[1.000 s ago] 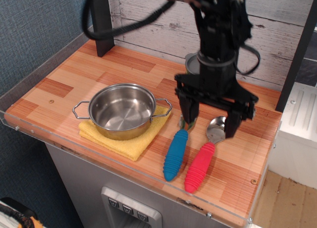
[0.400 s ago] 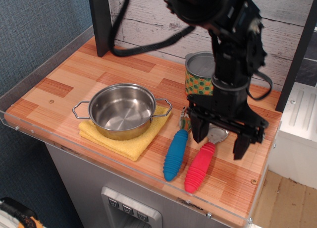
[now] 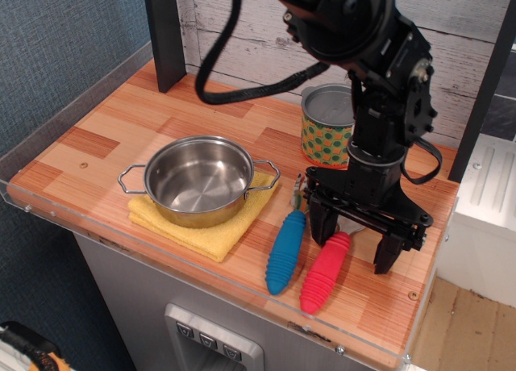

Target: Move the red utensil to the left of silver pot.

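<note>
My gripper grabs the red utensil by its handle's metal-joined end (image 3: 339,240) next, to move it beside the silver pot (image 3: 199,180).
The red utensil (image 3: 324,273) lies on the counter at the front right, its ribbed red handle pointing toward the front edge; its metal bowl is hidden behind my gripper. My gripper (image 3: 352,245) is open and low over the spoon's upper end, one finger (image 3: 320,222) left of the handle and the other (image 3: 385,252) well to its right. The silver pot (image 3: 199,180) sits empty on a yellow cloth (image 3: 205,227) at the centre left, well clear of the gripper.
A blue-handled fork (image 3: 285,251) lies right beside the red handle on its left. A green dotted tin can (image 3: 326,126) stands behind the gripper. A clear rim (image 3: 242,286) runs along the counter's front edge. A dark post (image 3: 165,36) rises at the back left.
My gripper has moved right and toward the front, then dropped lower, now straddling the top of the red handle. The can is now mostly in view. Spoon, fork and pot have not moved.
</note>
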Controlling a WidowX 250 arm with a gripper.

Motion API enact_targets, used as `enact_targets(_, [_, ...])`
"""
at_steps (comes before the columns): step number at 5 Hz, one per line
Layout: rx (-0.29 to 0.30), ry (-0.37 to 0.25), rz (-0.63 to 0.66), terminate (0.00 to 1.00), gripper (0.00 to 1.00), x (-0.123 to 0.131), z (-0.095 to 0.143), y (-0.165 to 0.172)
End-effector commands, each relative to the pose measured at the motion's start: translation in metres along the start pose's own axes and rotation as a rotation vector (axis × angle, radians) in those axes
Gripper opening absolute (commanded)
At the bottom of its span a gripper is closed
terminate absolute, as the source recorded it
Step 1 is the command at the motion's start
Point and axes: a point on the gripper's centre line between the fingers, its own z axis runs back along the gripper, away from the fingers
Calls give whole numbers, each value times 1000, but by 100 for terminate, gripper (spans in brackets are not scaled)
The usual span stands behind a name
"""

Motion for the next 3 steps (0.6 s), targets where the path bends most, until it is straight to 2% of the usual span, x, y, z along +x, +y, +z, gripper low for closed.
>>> enact_targets(1, [-5, -32, -21, 0, 100, 0, 0, -8])
enact_targets(2, [-7, -27, -27, 0, 0, -2, -3, -6])
enact_targets(3, [-11, -35, -40, 0, 0, -6, 0, -1])
